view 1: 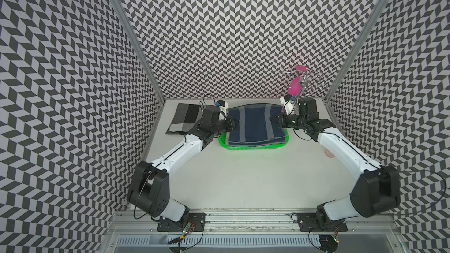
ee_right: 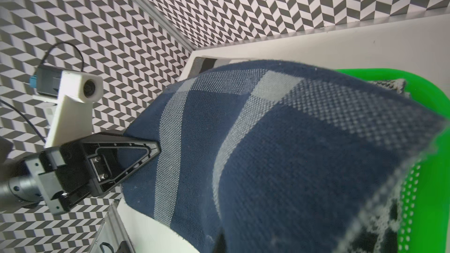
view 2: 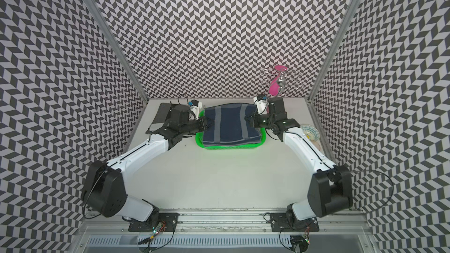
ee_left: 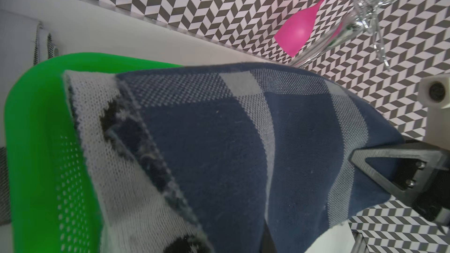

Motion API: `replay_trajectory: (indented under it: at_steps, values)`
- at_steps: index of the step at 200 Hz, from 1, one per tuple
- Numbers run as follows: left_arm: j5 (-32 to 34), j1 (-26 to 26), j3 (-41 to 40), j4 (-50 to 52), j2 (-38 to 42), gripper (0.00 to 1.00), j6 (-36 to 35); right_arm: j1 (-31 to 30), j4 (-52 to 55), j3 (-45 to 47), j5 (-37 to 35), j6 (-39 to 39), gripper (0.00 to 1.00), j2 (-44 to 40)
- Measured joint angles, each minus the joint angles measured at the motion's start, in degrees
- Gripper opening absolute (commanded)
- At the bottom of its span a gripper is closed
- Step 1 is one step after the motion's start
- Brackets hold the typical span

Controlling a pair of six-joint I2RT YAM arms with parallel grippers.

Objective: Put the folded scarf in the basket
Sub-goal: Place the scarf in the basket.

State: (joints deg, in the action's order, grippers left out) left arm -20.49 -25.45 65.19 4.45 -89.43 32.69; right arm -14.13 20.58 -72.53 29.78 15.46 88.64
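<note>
The folded scarf's edge (view 1: 256, 142) is still above the green basket's rim (view 1: 253, 148), so the scarf comes down next, and it is too early for my right gripper to release it.
The folded scarf (view 1: 255, 124) (view 2: 230, 125) is navy with pale grey stripes. It lies across the bright green basket (view 1: 253, 147) (view 2: 231, 147) at the back middle of the table, its near folds inside the rim and its far part bulging up. My left gripper (view 1: 233, 124) (view 2: 208, 124) (ee_right: 146, 152) is shut on the scarf's left edge. My right gripper (view 1: 274, 119) (view 2: 247, 119) (ee_left: 360, 159) is shut on its right edge. In the wrist views the scarf (ee_left: 219, 142) (ee_right: 267, 142) hides most of the basket (ee_left: 31, 118) (ee_right: 433, 83), and a white-and-black knit layer shows under the navy face.
A grey and black folded cloth (view 1: 183, 118) (view 2: 163, 115) lies left of the basket, behind my left arm. A wire rack holding a pink glass (view 1: 294, 86) (view 2: 275, 88) stands at the back right. A patterned bowl (view 2: 309, 132) sits by the right wall. Patterned walls enclose three sides.
</note>
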Motion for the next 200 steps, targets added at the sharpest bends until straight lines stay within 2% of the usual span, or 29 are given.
replay_trajectory:
  at_steps: [22, 54, 136, 149, 163, 187, 200]
  values:
    - [0.2, 0.1, 2.8, -0.5, -6.0, 0.0, -1.4, 1.0, 0.8, -4.2, 0.0, -2.1, 0.0, 7.6]
    - [1.2, 0.4, 3.4, -0.5, -9.8, 0.0, -3.0, 1.3, 1.6, -4.8, -0.9, -4.1, 0.0, 13.5]
    - [3.3, 1.9, 3.9, -0.7, -14.1, 0.0, -4.6, 1.7, 0.2, -3.5, -2.8, -6.3, 0.03, 15.6]
    - [3.7, 2.0, 3.8, -0.7, -14.1, 0.0, -4.7, 1.7, 0.0, -3.1, -3.2, -6.3, 0.06, 15.9]
    - [3.7, 2.3, 3.8, -0.6, -14.1, 0.07, -4.8, 1.8, -0.2, -2.7, -3.5, -6.3, 0.09, 16.0]
    - [3.2, 2.8, 3.9, -0.3, -14.1, 0.13, -4.7, 2.1, -0.3, -2.6, -4.0, -6.2, 0.22, 16.0]
    - [3.3, 2.8, 3.9, -0.3, -14.1, 0.2, -4.7, 2.3, -0.1, -2.6, -4.4, -6.2, 0.28, 16.0]
